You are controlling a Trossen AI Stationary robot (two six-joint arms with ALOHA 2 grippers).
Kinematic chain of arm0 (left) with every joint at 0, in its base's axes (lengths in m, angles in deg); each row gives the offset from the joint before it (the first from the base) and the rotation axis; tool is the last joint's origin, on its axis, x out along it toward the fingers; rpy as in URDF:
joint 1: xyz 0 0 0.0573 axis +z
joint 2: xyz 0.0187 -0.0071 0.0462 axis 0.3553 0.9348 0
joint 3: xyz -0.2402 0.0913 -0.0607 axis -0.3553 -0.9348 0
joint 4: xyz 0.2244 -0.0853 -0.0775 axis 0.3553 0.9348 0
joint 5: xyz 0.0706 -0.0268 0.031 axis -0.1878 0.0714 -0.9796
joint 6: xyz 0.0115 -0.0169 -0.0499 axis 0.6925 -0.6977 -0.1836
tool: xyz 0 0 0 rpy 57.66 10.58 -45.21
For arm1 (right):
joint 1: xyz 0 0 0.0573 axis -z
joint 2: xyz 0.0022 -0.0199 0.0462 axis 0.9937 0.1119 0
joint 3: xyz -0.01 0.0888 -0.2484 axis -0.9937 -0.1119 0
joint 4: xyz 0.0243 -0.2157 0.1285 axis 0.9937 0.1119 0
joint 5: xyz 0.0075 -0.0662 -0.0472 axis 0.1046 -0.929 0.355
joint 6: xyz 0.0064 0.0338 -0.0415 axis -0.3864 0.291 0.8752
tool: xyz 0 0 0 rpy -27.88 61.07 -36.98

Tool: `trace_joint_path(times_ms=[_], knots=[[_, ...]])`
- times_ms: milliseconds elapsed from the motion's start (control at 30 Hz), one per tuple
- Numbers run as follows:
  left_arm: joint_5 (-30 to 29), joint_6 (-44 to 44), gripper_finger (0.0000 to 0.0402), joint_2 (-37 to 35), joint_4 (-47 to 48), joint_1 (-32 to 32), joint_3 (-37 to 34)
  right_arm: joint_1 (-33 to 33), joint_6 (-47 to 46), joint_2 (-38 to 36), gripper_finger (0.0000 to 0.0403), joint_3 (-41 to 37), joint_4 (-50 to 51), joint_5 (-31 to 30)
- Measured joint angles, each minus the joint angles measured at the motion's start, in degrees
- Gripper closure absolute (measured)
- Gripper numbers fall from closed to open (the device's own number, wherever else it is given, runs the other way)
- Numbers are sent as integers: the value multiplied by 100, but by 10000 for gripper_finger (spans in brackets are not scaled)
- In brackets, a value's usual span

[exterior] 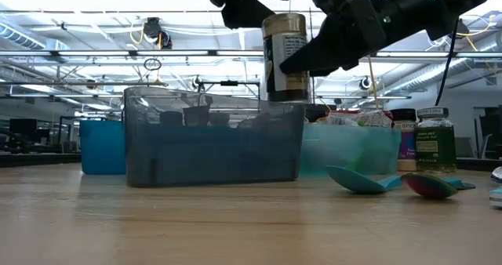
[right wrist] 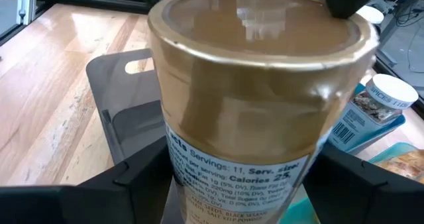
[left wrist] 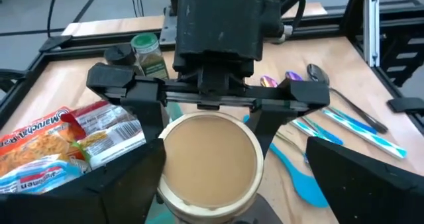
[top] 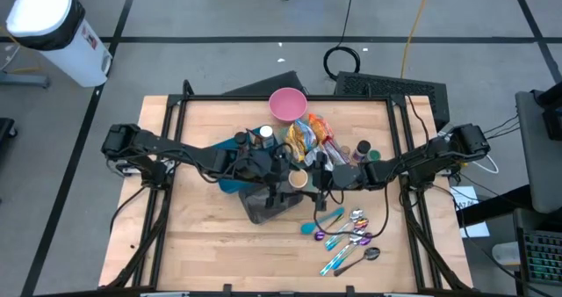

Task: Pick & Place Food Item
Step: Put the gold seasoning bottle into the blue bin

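My left gripper grabs the jar by its gold lid next, to stand it with the spice jars at the blue tub [top: 230,185].
A jar with a gold lid [exterior: 284,57] and a printed label hangs upright above the open grey bin [exterior: 212,139]. It also shows in the high view [top: 299,179]. My right gripper [right wrist: 238,184] reaches in from the table's right and is shut on the jar. My left gripper [left wrist: 232,158] comes from the table's left and is open. Its two fingers stand wide apart on either side of the jar's lid [left wrist: 209,161], just above it. I cannot tell whether they touch it. My right gripper pinches the jar's body [right wrist: 199,151] between its two fingers, below the lid at the label. The fingers [left wrist: 149,118] come from the table's right, slanting down, and lie across the jar. The jar stands upright and hangs clear over the grey bin.
A pink bowl [top: 287,104], snack packets [top: 309,134] and small spice jars [top: 363,148] lie at the back centre. Coloured spoons [top: 347,235] lie at the front right. A blue tub [exterior: 102,147] stands behind the grey bin. A noodle packet [left wrist: 59,141] lies near it.
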Motion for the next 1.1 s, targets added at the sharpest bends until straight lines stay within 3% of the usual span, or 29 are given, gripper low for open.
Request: trace_joint_path(times_ms=[233,333,533,1100], knots=[[-100,45,21,-5,60,-3,0,-13,-39,0,128,-4,-15,7],[-420,284,30,-5,28,-6,-2,-51,12,0,130,-4,-39,35],[-540,-7,36,-3,-4,3,-7,-112,-9,-9,128,-4,-91,6],[418,-195,37,8,-66,11,-7,-163,185,-9,129,2,-453,56]])
